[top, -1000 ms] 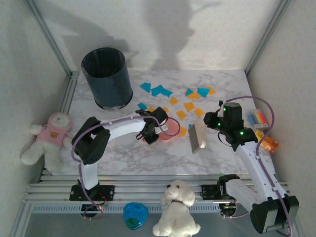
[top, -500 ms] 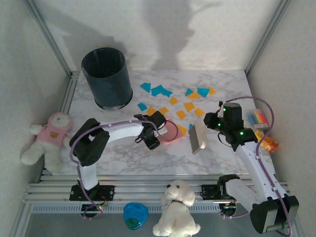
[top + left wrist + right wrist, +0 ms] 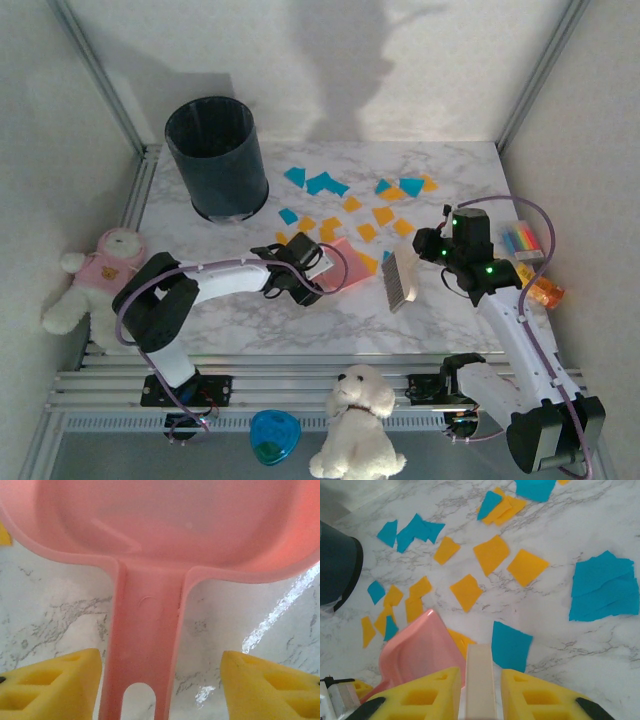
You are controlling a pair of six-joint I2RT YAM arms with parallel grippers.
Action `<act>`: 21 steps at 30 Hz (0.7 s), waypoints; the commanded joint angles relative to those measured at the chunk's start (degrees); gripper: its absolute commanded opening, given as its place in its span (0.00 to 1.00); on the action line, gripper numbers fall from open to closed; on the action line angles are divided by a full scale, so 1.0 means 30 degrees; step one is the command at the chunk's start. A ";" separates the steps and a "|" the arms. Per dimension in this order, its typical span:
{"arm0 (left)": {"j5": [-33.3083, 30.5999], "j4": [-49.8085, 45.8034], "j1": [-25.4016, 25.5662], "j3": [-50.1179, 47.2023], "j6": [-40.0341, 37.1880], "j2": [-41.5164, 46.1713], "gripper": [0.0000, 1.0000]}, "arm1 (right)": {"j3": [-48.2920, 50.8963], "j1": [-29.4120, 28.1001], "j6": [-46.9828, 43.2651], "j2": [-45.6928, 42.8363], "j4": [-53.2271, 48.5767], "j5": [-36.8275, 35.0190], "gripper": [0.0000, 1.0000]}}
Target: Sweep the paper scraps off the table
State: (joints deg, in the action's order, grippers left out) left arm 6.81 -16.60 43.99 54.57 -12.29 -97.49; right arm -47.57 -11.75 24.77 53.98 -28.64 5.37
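Note:
Next, the left gripper grabs the pink dustpan (image 3: 417,652) by its handle (image 3: 371,693), fingers across both sides. The dustpan stays open to catch swept paper scraps.
Orange-yellow and teal paper scraps (image 3: 380,215) lie scattered over the far middle of the marble table (image 3: 450,170); in the right wrist view the scraps (image 3: 491,554) spread ahead of the fingers. The pink dustpan (image 3: 342,263) lies flat on the table beside them. My left gripper (image 3: 310,268) stands open just behind it. In the left wrist view the dustpan's handle (image 3: 145,645) runs between the fingers of the left gripper (image 3: 161,680), with a gap at the right finger. My right gripper (image 3: 430,256) is shut on the white brush (image 3: 400,279). In its wrist view the right gripper (image 3: 480,692) clamps the brush handle (image 3: 480,665), and the dustpan (image 3: 417,652) lies to the left.
A dark bin (image 3: 218,155) stands at the back left. A striped block (image 3: 522,240) and an orange toy (image 3: 545,292) sit at the table's right edge. Plush toys (image 3: 100,275) (image 3: 358,420) lie off the table at left and front.
The left gripper has let go of the dustpan, which now lies flat on the table, and has stayed at the handle. The right arm and brush have barely moved.

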 commanded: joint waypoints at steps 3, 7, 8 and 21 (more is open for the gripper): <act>0.0537 0.1315 -0.0190 -0.0099 0.0438 -0.0432 0.57 | -0.0045 0.0147 -0.0110 -0.0207 0.0260 0.0083 0.00; 0.0627 0.1218 -0.0190 0.0032 0.0387 -0.0889 0.52 | -0.0113 0.0159 -0.0079 -0.0092 0.0237 0.0112 0.00; 0.0680 0.1097 -0.0190 0.0061 0.0352 -0.0942 0.51 | -0.0127 0.0140 -0.0084 -0.0077 0.0228 0.0070 0.00; 0.0902 0.0438 -0.0219 0.0224 0.0033 -0.1556 0.00 | -0.0050 0.0161 -0.0028 0.0114 0.0217 0.0051 0.00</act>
State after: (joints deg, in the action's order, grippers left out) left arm 9.08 -13.54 43.77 54.46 -11.99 -100.49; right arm -47.57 -11.70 24.80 54.41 -28.60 5.56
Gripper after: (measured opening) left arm 0.258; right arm 0.262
